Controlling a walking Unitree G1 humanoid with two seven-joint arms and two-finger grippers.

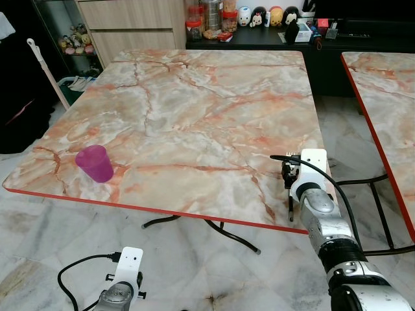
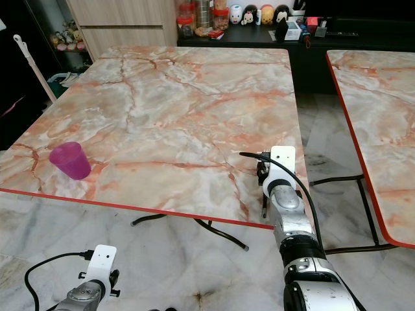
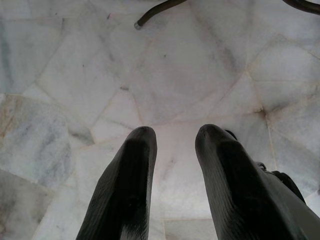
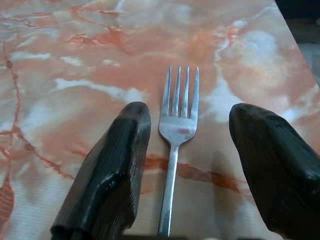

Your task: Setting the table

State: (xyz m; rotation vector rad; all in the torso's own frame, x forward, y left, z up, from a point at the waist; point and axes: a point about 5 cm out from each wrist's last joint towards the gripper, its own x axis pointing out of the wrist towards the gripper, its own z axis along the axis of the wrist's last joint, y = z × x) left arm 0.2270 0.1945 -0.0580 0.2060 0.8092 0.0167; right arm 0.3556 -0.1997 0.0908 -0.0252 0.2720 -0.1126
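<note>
I should next grab the silver fork with my right gripper by its slim neck (image 4: pixel 173 155), below its pointed teeth, because those teeth lie on the tabletop.
A silver fork (image 4: pixel 175 150) lies flat on the orange-veined marble table (image 1: pixel 194 110), tines pointing away from me. My right gripper (image 4: pixel 190 112) is open, one black finger on each side of the fork and neither touching it. The right wrist (image 1: pixel 308 172) hovers over the table's front right corner. A purple plastic cup (image 1: pixel 95 163) stands upright near the front left corner, far from both arms. My left arm (image 1: pixel 123 285) hangs low below the table's front edge. Its gripper (image 3: pixel 175 135) is open over the white marble floor with nothing between the fingers.
A second marble table (image 1: pixel 382 97) stands to the right across a narrow gap. A dark sideboard (image 1: pixel 259 35) with jars and figurines runs along the back. A mop handle (image 1: pixel 48 71) leans at the far left. Curved black table legs (image 1: pixel 220 230) rest on the floor.
</note>
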